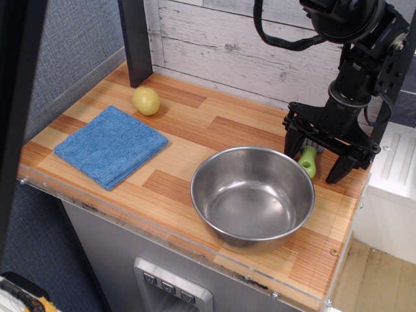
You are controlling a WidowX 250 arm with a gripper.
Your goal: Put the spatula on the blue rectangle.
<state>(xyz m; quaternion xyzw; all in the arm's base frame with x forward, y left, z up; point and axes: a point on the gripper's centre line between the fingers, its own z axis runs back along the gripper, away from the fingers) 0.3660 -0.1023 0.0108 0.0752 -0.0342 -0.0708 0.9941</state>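
Observation:
I will next use my gripper to take hold of the spatula by its lime-green handle [308, 160], so that I can lay it on the blue cloth [111, 146].
The spatula [308, 160] lies on the wooden counter at the back right, behind the steel bowl. Its lime-green handle shows; the arm hides most of the grey blade. My gripper [315, 159] is open and low over the spatula, with one black finger [290, 145] to the left of the handle and one [340, 167] to the right. I cannot tell whether the fingers touch it. The blue rectangle [110, 145], a folded blue cloth, lies flat at the front left of the counter, far from the gripper.
A steel bowl [253, 195] stands at the front right, just in front of the spatula. A yellow-green round fruit [146, 101] sits behind the cloth. A black post [134, 39] stands at the back left. A clear rim [130, 211] edges the counter front.

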